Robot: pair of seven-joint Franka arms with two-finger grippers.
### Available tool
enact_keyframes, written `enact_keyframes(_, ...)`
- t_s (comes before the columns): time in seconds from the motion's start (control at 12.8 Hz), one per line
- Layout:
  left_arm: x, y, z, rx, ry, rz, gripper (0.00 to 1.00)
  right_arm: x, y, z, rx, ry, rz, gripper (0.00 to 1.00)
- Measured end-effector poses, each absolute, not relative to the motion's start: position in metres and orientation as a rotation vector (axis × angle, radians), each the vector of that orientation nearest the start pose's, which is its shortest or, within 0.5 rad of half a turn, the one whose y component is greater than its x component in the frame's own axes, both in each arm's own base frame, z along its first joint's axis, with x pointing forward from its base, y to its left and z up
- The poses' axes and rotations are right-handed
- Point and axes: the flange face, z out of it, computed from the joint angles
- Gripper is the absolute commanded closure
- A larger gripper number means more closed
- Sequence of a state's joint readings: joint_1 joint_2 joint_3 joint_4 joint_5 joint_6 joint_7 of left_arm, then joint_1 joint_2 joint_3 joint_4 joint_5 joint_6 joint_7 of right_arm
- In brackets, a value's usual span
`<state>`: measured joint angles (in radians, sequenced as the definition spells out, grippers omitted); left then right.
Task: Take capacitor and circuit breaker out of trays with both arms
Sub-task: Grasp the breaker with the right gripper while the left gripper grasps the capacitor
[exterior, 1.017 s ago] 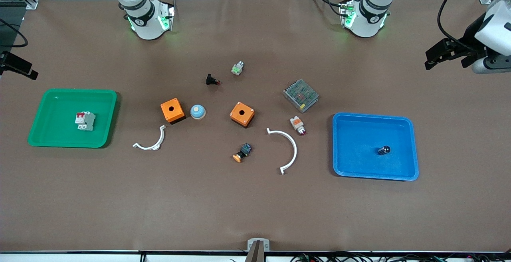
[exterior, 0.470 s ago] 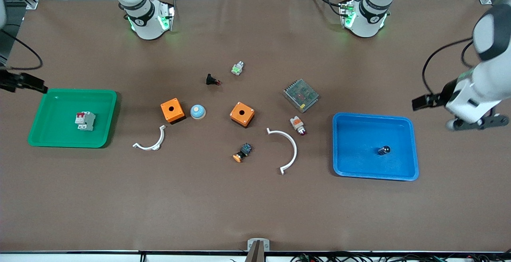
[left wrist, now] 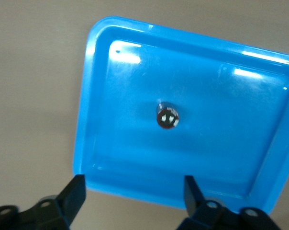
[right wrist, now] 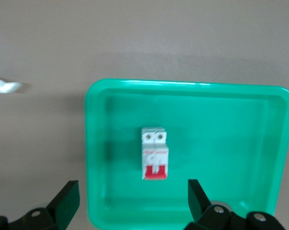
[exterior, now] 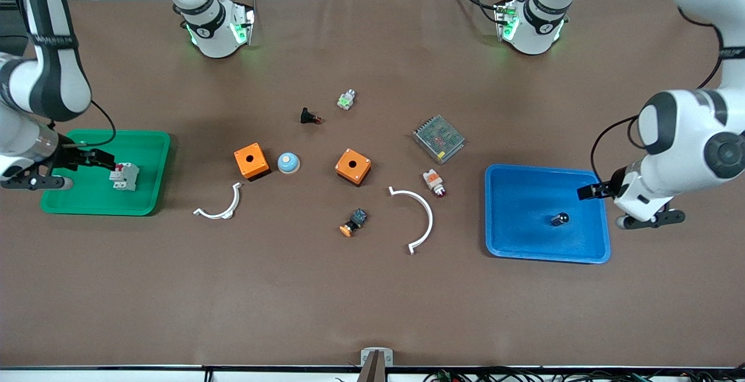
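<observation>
The circuit breaker needs to come out of the green tray (exterior: 75,207) next, so my right gripper should grab the breaker by its white body (exterior: 125,177).
The capacitor (exterior: 560,218), a tiny black cylinder with a shiny end, lies in the blue tray (exterior: 518,219) at the left arm's end of the table. My left gripper (exterior: 589,191) is open and empty, up in the air over that tray's edge. In the left wrist view the capacitor (left wrist: 167,116) sits mid-tray (left wrist: 125,96), apart from the left gripper (left wrist: 134,194). The breaker (exterior: 124,176), light grey with red levers, lies in the green tray (exterior: 75,207). My right gripper (exterior: 102,161) is open and empty over that tray. In the right wrist view the breaker (right wrist: 154,153) lies in the tray (right wrist: 221,143), clear of the right gripper (right wrist: 132,196).
Between the trays lie two orange boxes (exterior: 251,161) (exterior: 353,166), a blue dome button (exterior: 288,163), two white curved pieces (exterior: 221,207) (exterior: 419,216), a grey mesh-topped box (exterior: 439,138), a white-orange part (exterior: 434,181), a black-blue part with orange cap (exterior: 354,222) and a black part with red tip (exterior: 309,116).
Both arms have swung in from the table's ends and come down over their trays. The capacitor, the breaker and the other parts have not moved.
</observation>
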<state>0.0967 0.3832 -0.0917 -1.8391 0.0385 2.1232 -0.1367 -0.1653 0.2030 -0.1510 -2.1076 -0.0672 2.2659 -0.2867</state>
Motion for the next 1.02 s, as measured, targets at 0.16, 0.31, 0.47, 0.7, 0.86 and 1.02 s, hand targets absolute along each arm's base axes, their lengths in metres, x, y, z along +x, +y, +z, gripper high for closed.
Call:
enact_keyframes(0.16, 0.634, 0.004, 0.277, -3.141, -0.187, 0.128, 0.27, 0.536, -0.184, 0.269, -3.223, -0.043, 0.038, 0.0)
enact_keyframes(0.31, 0.637, 0.0, 0.257, -3.146, -0.18, 0.132, 0.28, 0.533, -0.183, 0.234, -3.235, -0.06, -0.004, 0.0)
enact_keyframes(0.47, 0.639, -0.004, 0.251, -3.149, -0.17, 0.13, 0.29, 0.531, -0.187, 0.212, -3.242, -0.088, -0.023, 0.01)
enact_keyframes(0.7, 0.642, -0.009, 0.233, -3.154, -0.163, 0.119, 0.32, 0.527, -0.199, 0.205, -3.244, -0.089, -0.02, 0.41)
enact_keyframes(0.86, 0.644, -0.009, 0.222, -3.157, -0.167, 0.113, 0.35, 0.523, -0.202, 0.203, -3.241, -0.078, -0.005, 0.65)
enact_keyframes(1.02, 0.646, -0.009, 0.209, -3.161, -0.169, 0.1, 0.39, 0.523, -0.201, 0.203, -3.239, -0.078, 0.002, 0.81)
